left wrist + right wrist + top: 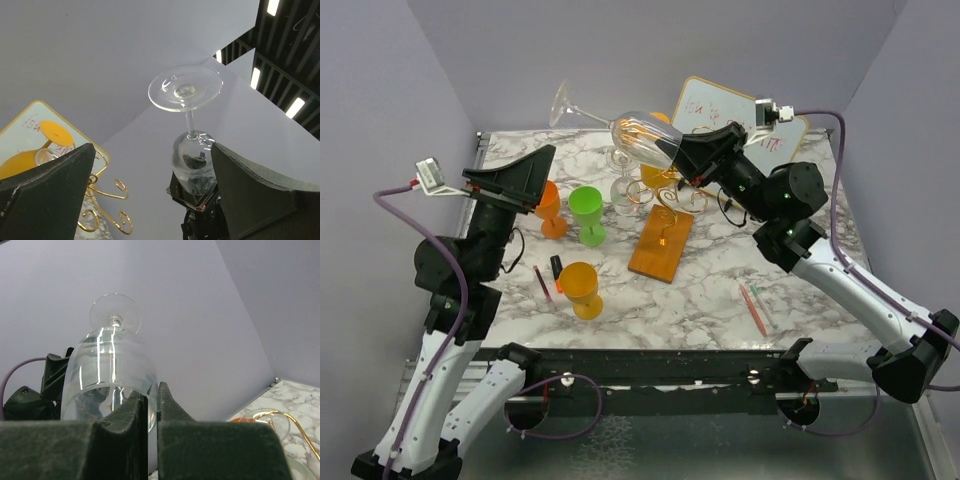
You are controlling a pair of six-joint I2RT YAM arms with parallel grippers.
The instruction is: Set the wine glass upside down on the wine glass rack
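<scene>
My left gripper grabs the wine glass (638,140) by its stem (588,114) next, since the round foot stays free to rest on the rack's scrolls.
My right gripper (682,152) is shut on the rim of the clear wine glass (638,140) and holds it high above the table, tilted, with its foot pointing up and to the left. In the right wrist view the rim wall sits pinched between my fingers (134,415), at the gripper (152,400), with the glass (107,370) above. The wine glass rack (661,245), gold scroll arms on an orange-brown wooden base, stands just below the glass. My left gripper (545,178) is open and empty, left of the rack; its view shows the glass (192,165) and the scrolls (107,200).
A green goblet (587,213), an orange goblet (549,207) and a yellow-orange goblet (582,288) stand left of the rack. Another clear glass (623,190) stands beside the rack. A whiteboard (735,120) leans at the back. Pens (753,308) and a marker (542,283) lie near the front.
</scene>
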